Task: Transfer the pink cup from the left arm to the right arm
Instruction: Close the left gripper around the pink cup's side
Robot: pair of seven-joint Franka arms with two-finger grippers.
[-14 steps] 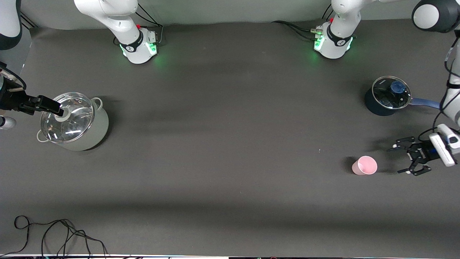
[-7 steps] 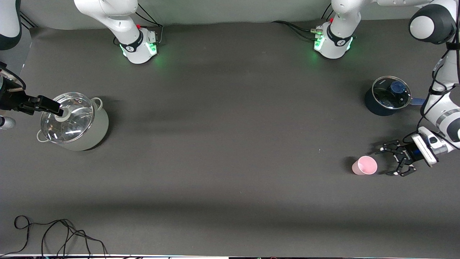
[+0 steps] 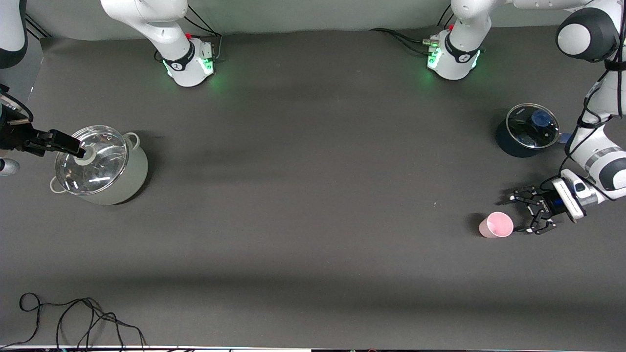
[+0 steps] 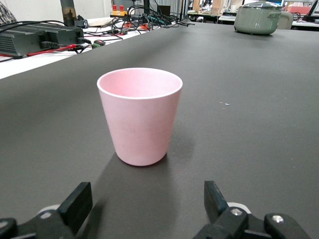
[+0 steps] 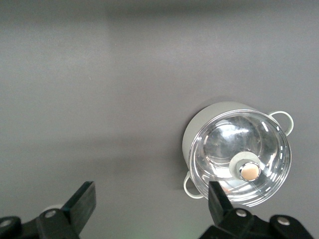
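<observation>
My left gripper grips the pink cup by its lower side [image 4: 141,138] next, and the cup's rim stays free for my right gripper.
The pink cup [image 3: 496,225] stands upright on the dark table toward the left arm's end, nearer the front camera than the blue saucepan. My left gripper [image 3: 517,214] is low beside the cup, open and empty, its jaws wide and pointing at it, with a small gap left to the cup. In the left wrist view the cup [image 4: 140,117] stands just ahead of the open left gripper [image 4: 147,199]. My right gripper [image 3: 73,145] waits open and empty above the grey pot's lid at the right arm's end, and it also shows in the right wrist view [image 5: 149,199].
A grey pot with a glass lid [image 3: 100,166] stands at the right arm's end and shows in the right wrist view [image 5: 239,159]. A blue saucepan with a glass lid [image 3: 528,129] stands near the left arm. A black cable [image 3: 73,318] lies at the table's front edge.
My left gripper has moved toward the pink cup, staying open. The cup and the right arm have not moved.
</observation>
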